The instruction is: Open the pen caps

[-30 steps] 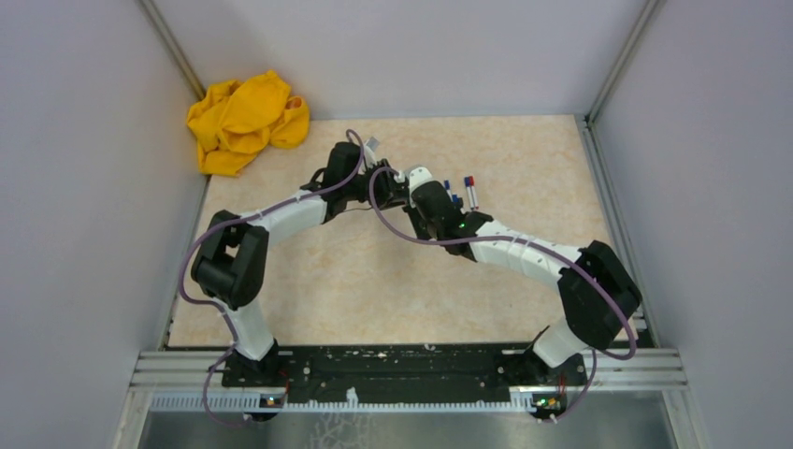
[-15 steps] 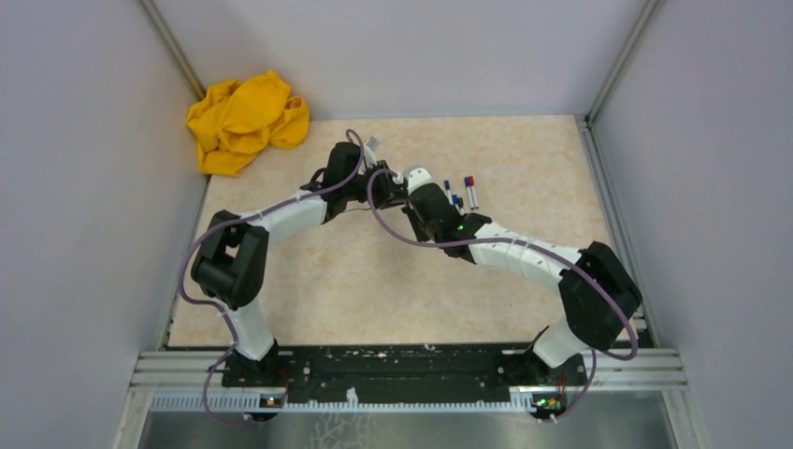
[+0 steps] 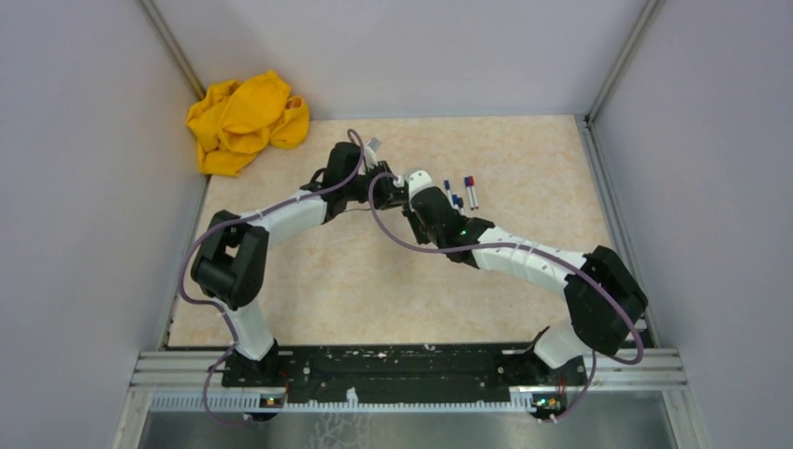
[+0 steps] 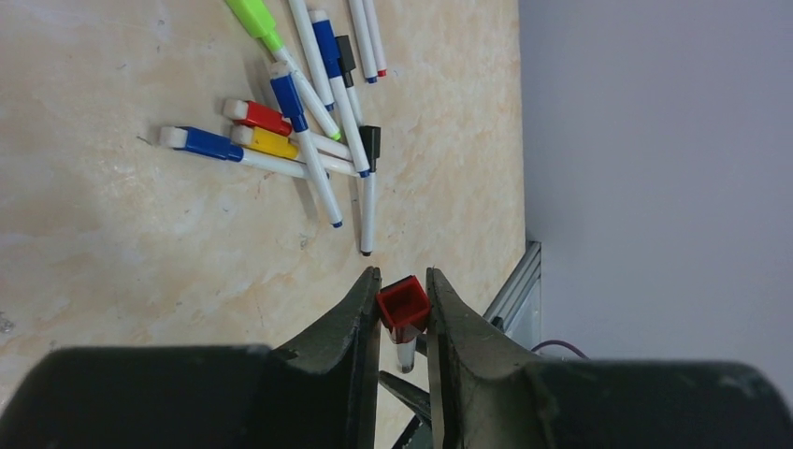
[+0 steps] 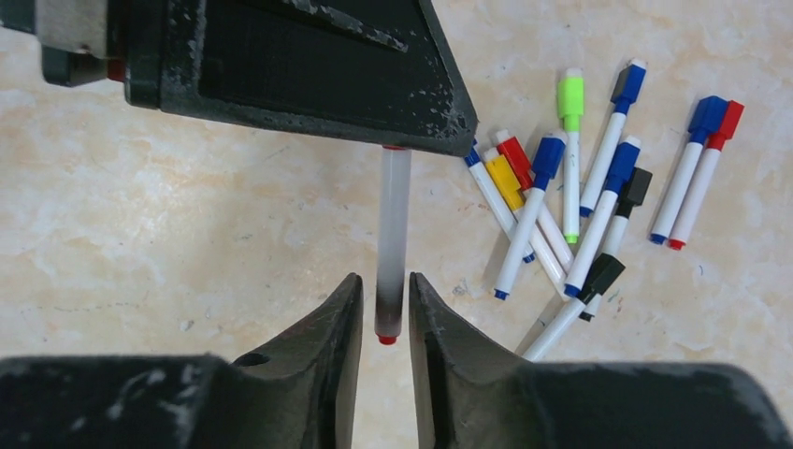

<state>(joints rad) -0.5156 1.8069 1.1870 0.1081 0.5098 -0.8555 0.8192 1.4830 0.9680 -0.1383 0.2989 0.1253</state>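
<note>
My right gripper should next grab the pen's white body to pull open the red cap [image 4: 404,307] my left gripper holds.
My left gripper [image 4: 404,290] is shut on a red pen cap [image 4: 404,307], held above the table. The pen's white barrel [image 5: 393,224] hangs from it and runs down between the fingers of my right gripper [image 5: 385,295]. The right jaws stand narrowly open around the barrel's red-tipped end, with a thin gap on each side. In the top view the left gripper [image 3: 383,180] and the right gripper [image 3: 411,181] meet mid-table. Several capped pens [image 5: 561,187] lie on the table, with green [image 5: 569,94], yellow [image 5: 505,178], red [image 5: 514,152] and blue [image 5: 547,154] caps.
A blue-capped and a red-capped pen [image 5: 697,168] lie side by side right of the pile; they also show in the top view [image 3: 460,194]. A crumpled yellow cloth [image 3: 245,122] sits in the far left corner. Walls enclose the table [image 3: 374,290] on three sides.
The right arm's elbow and forearm have shifted slightly right and toward the near edge. The two grippers stay together at the same spot. The left arm has not moved.
</note>
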